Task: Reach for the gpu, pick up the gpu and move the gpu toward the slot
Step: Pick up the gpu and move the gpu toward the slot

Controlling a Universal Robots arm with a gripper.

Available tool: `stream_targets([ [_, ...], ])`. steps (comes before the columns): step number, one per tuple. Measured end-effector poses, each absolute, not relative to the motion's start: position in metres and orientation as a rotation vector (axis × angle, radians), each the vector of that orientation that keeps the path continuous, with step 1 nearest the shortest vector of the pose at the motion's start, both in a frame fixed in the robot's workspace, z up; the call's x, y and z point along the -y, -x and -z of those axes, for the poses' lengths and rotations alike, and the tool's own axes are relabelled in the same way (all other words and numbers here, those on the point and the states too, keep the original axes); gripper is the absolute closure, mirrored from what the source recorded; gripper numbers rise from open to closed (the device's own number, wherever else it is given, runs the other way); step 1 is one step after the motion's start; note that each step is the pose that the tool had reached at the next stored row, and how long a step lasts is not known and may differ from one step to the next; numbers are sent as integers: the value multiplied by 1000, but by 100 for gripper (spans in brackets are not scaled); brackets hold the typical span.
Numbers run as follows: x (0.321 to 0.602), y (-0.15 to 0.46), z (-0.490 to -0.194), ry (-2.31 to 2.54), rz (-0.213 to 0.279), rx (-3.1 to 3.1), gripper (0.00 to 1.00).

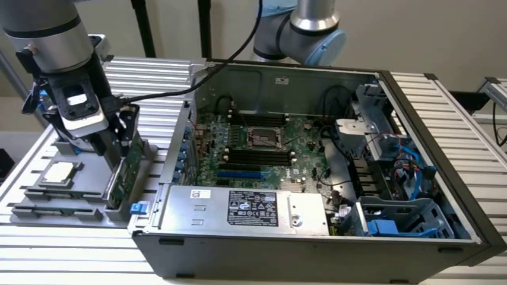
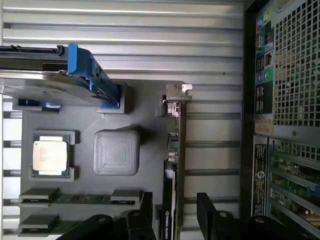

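Note:
My fingers are stopping above the GPU's top edge, with grey tray (image 1: 47, 205) beside the GPU's edge, so my gripper should go lower before it closes on the GPU.
The gpu (image 1: 127, 172) stands on its edge in a grey parts tray (image 1: 47, 205) at the exterior view's left, beside the open computer case (image 1: 317, 237). In the wrist view I see the gpu (image 2: 175, 165) edge-on, with its silver bracket (image 2: 175, 97) at the far end. My gripper (image 2: 175, 217) is open and straddles the card, one dark finger (image 2: 145, 212) on each side with a gap to the board. In the exterior view the gripper (image 1: 111, 142) hangs just above the card. The motherboard's blue slot (image 1: 237, 175) lies inside the case.
The tray also holds a silver hard drive with blue rails (image 2: 60, 75), a square processor chip (image 2: 50, 156), a grey square block (image 2: 116, 152) and memory sticks (image 2: 75, 198). The case wall (image 2: 260, 125) stands close beside the card. A power supply (image 1: 246, 208) sits at the case's front.

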State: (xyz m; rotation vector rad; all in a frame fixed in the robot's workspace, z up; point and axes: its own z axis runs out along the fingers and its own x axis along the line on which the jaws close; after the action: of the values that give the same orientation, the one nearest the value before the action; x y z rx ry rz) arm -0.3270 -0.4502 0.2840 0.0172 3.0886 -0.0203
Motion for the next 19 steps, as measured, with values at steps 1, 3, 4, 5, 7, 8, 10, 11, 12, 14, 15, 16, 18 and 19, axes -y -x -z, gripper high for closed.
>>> stream_targets([
  [1,450,327,-282,-21,21,-3087,52],
  [3,450,327,-279,-27,21,-3085,52],
  [4,450,327,-277,-29,22,-3085,52],
  [5,450,327,-275,-30,23,-3084,52],
  [7,450,327,-271,-33,24,-3084,52],
  [8,450,327,-270,-33,25,-3084,52],
  [10,450,327,-266,-33,27,-3083,52],
  [11,450,327,-264,-33,28,-3083,52],
  [12,450,327,-262,-33,30,-3083,52],
  [14,450,328,-259,-34,34,-3083,52],
  [15,450,328,-257,-34,36,-3083,52],
  [16,450,329,-255,-33,39,-3082,52],
  [18,450,331,-253,-33,47,-3081,52],
  [19,449,332,-252,-33,55,-3080,52],
])
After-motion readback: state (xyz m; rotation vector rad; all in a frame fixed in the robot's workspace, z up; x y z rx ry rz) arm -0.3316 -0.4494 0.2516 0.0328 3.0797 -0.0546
